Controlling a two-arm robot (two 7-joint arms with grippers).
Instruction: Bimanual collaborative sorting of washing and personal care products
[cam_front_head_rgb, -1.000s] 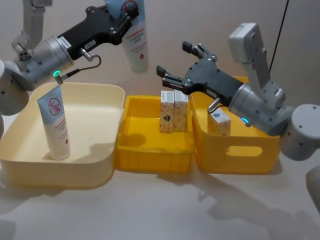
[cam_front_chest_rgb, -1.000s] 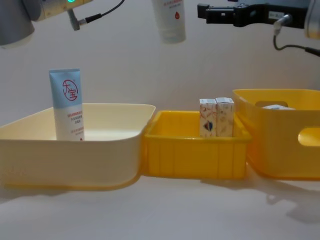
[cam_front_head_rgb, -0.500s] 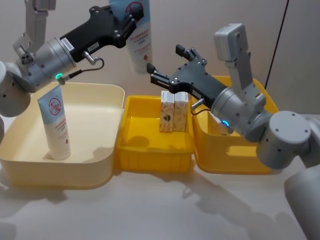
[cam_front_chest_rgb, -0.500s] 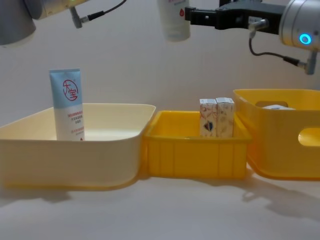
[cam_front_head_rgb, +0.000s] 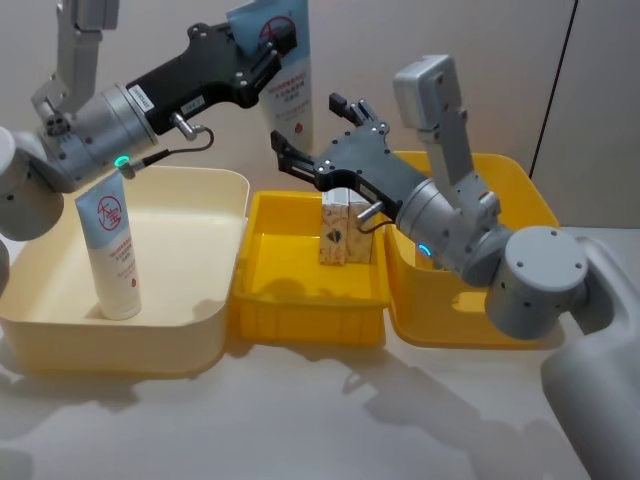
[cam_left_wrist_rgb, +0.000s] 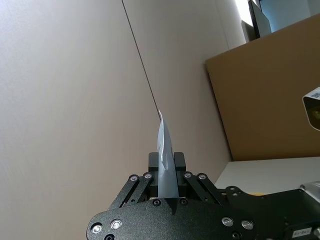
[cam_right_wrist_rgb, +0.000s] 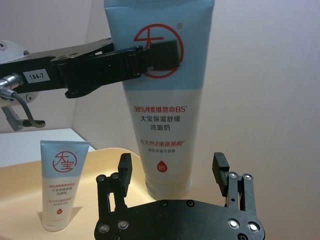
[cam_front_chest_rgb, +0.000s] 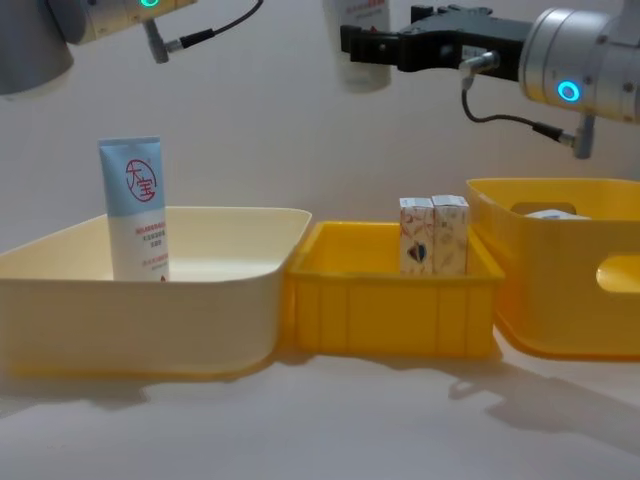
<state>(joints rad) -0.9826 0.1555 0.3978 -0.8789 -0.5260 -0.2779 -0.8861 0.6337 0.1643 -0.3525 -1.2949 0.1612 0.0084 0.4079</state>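
The tube needs to go from my left gripper to my right gripper for sorting, so my right gripper will next grab it by its white end with the cap (cam_front_head_rgb: 293, 128) (cam_front_chest_rgb: 364, 78).
A squeeze tube (cam_front_head_rgb: 285, 75), light blue above and white below, hangs cap down in the air above the bins, with my left gripper (cam_front_head_rgb: 272, 42) shut on its blue upper part. In the left wrist view the tube (cam_left_wrist_rgb: 165, 150) stands edge-on between the shut fingers. My right gripper (cam_front_head_rgb: 310, 128) is open, one finger on each side of the tube's lower end (cam_right_wrist_rgb: 162, 165), and the fingers (cam_right_wrist_rgb: 124, 172) do not touch it. A second tube (cam_front_head_rgb: 110, 245) stands upright in the cream bin (cam_front_head_rgb: 200, 330). Two small cartons (cam_front_head_rgb: 346, 228) stand in the middle yellow bin (cam_front_head_rgb: 300, 320).
A taller yellow bin (cam_front_head_rgb: 470, 325) with a handle slot stands at the right; the top of a whitish carton (cam_front_chest_rgb: 545, 213) shows inside it. The three bins stand side by side, touching. Bare tabletop (cam_front_head_rgb: 300, 420) lies in front of them.
My right gripper has swung left and slightly down from above the cartons to the hanging tube's lower end. My left gripper has carried the tube a little to the right.
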